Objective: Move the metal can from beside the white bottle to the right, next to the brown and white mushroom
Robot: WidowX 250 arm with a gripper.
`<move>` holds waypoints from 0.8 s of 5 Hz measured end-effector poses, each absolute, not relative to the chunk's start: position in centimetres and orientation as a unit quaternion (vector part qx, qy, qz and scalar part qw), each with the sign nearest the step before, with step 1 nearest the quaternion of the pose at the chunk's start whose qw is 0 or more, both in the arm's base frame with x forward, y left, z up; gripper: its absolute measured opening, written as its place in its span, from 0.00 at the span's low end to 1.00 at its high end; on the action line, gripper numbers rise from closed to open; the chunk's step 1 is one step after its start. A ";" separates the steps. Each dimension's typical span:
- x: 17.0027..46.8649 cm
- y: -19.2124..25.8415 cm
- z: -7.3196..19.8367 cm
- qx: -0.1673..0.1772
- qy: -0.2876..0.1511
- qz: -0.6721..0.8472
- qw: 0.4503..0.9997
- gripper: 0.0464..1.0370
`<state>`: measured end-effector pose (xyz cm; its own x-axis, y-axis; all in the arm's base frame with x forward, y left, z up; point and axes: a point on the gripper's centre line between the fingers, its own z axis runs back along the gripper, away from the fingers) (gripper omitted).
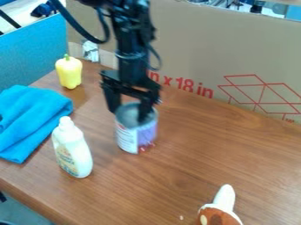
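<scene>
My gripper already holds the open-topped can by its side, and will next carry it further right, to set the can down beside the brown and white object.
The black gripper (129, 113) hangs down at the top of a can (136, 135), left of the view's middle. One of its fingers is at the can's upper left edge, the other over the right part of the grey top. Whether they touch the can cannot be told. The can looks blurred. The can is upright, with a white and purple label and small red marks near its base. In front and to the left stands a white bottle (71, 149) with a white cap.
A blue cloth (29, 121) lies at the left, with a yellow bell pepper (69, 72) behind it. A brown and white object (221, 211) is at the bottom right. A cardboard wall (211, 52) runs along the back of the wooden table (200, 154), and a blue panel (35, 52) stands at the left.
</scene>
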<state>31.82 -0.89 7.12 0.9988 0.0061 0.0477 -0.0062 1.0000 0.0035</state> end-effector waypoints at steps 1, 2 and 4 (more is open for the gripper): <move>31.8 -4.6 6.7 -0.018 -0.027 -0.023 0.999 0.96; 31.8 -7.7 6.1 -0.053 -0.032 -0.031 0.998 0.96; 32.3 -14.4 5.9 -0.113 -0.047 -0.060 0.991 0.96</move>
<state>32.26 -14.43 5.90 0.9882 -0.1091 0.1074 0.1305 0.9669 -0.2191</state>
